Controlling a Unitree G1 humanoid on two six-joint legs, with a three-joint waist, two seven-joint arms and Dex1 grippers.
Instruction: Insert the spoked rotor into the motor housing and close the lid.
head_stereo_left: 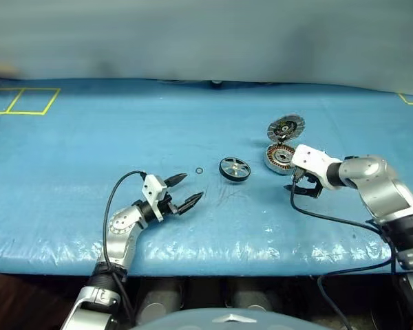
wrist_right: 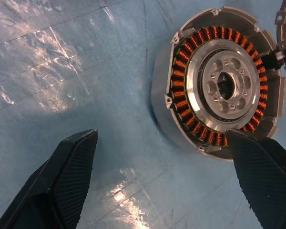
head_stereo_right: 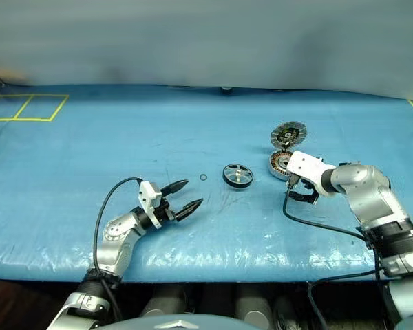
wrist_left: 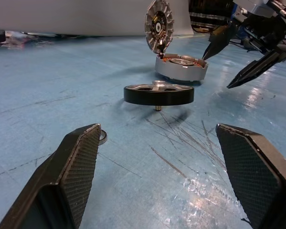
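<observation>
My right gripper needs to move toward the motor housing before it closes on the housing. My fingers stop short of the motor housing [head_stereo_left: 280, 158] [wrist_right: 219, 86], so they would miss if I closed now.
The spoked rotor [head_stereo_left: 235, 169] stands on its shaft on the blue table, silver with a dark rim. To its right sits the motor housing [wrist_right: 219, 86], its copper windings showing. The lid [head_stereo_left: 286, 128] stands tilted up at the housing's far edge, its segmented inner face in view. My right gripper [head_stereo_left: 304, 188] hovers open just in front of the housing, pointing down, with nothing between its fingers [wrist_right: 71, 171]. My left gripper [head_stereo_left: 193, 186] is open and empty, low over the table to the left of the rotor and pointing toward it.
A tiny black ring [head_stereo_left: 199, 171] lies between my left gripper and the rotor. Yellow tape squares [head_stereo_left: 20, 101] mark the far left corner. A black cable [head_stereo_left: 330, 220] trails from my right wrist over the table toward its front edge.
</observation>
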